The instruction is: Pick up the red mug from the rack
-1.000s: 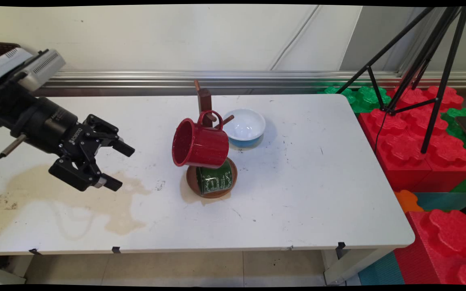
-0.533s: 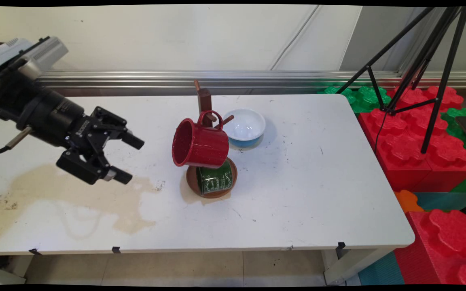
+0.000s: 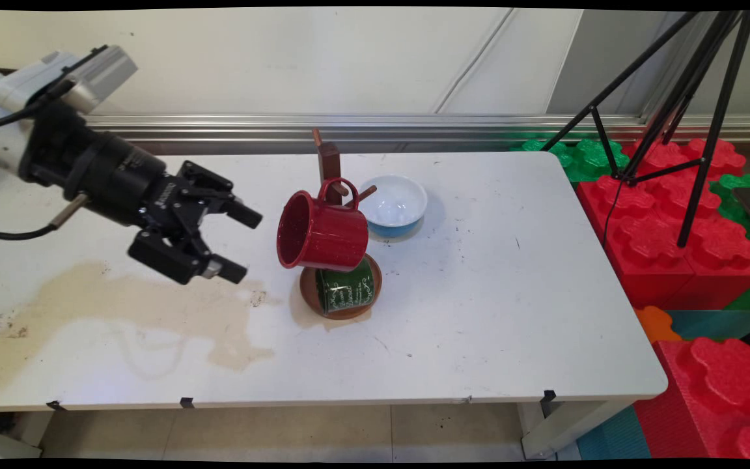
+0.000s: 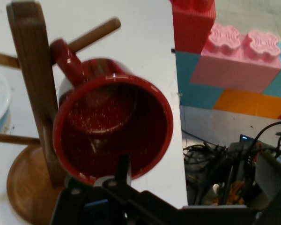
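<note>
Next, my gripper grabs the red mug by its rim (image 3: 290, 266), which leaves the red mug's handle free to slide off the wooden peg.
A red mug (image 3: 323, 231) hangs by its handle on a peg of a wooden mug tree (image 3: 329, 163), its mouth turned left. My gripper (image 3: 247, 246) hovers just left of that mouth, a short gap away, open with nothing between its fingers. A dark green mug (image 3: 346, 290) sits low on the tree over its round wooden base (image 3: 306, 291). In the hand view the red mug (image 4: 112, 136) fills the centre with its inside showing, the tree's post (image 4: 33, 70) stands to its left, and one black finger (image 4: 122, 169) rises in front of the rim.
A white bowl with a blue outside (image 3: 393, 202) stands right behind the tree. My arm's brownish shadow (image 3: 121, 312) spreads over the table's left part. Red and green foam blocks (image 3: 668, 234) and a black tripod (image 3: 681, 98) stand past the table's right edge.
My gripper has travelled right and slightly up, from farther left over the table to close by the red mug's mouth. It has stayed open. The mugs and bowl have not moved.
</note>
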